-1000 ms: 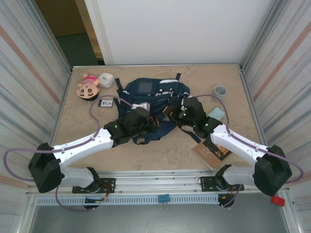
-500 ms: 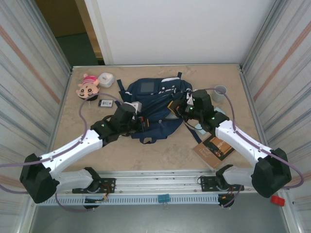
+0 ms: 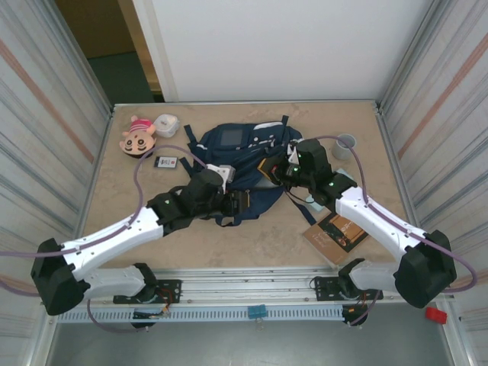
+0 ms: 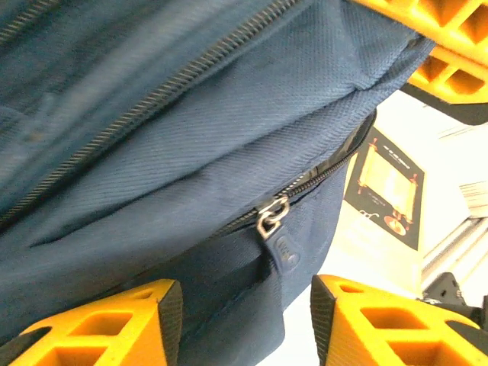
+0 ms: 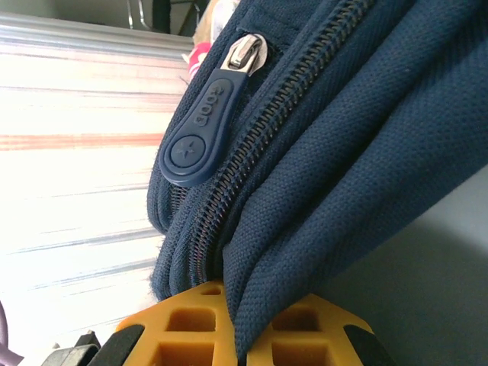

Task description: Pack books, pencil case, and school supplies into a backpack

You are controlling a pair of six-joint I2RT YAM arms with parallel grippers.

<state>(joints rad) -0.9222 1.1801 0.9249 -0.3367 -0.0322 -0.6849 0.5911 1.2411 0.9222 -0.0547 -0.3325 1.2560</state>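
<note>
My left gripper needs to move about 2 cm outward and about 1 cm down toward the zipper pull (image 4: 274,221) first. Its fingers stop short of it, so they would miss it if I closed now.
The navy backpack (image 3: 242,152) lies in the middle of the table. My left gripper (image 3: 242,200) is at its near edge, open; its orange fingers (image 4: 99,324) stop just short of a zipper pull (image 4: 274,221) without touching it. My right gripper (image 3: 273,169) is at the backpack's right side, shut on a fold of fabric (image 5: 305,229) beside a zipper with a round-ended pull (image 5: 202,133). The brown book (image 3: 335,235) lies by the near right edge, partly under the right arm. One white-and-dark packet (image 3: 166,162) lies left of the backpack. The pale blue pad (image 3: 314,201) peeks out under the right arm.
A pink doll head (image 3: 137,136) and a white object (image 3: 166,124) sit at the back left. A grey cup (image 3: 345,142) stands at the back right. Corrugated walls close in both sides.
My left gripper drew back left, then came in to the backpack's near edge. My right gripper rose toward the back and shifted slightly left, still holding the fabric.
</note>
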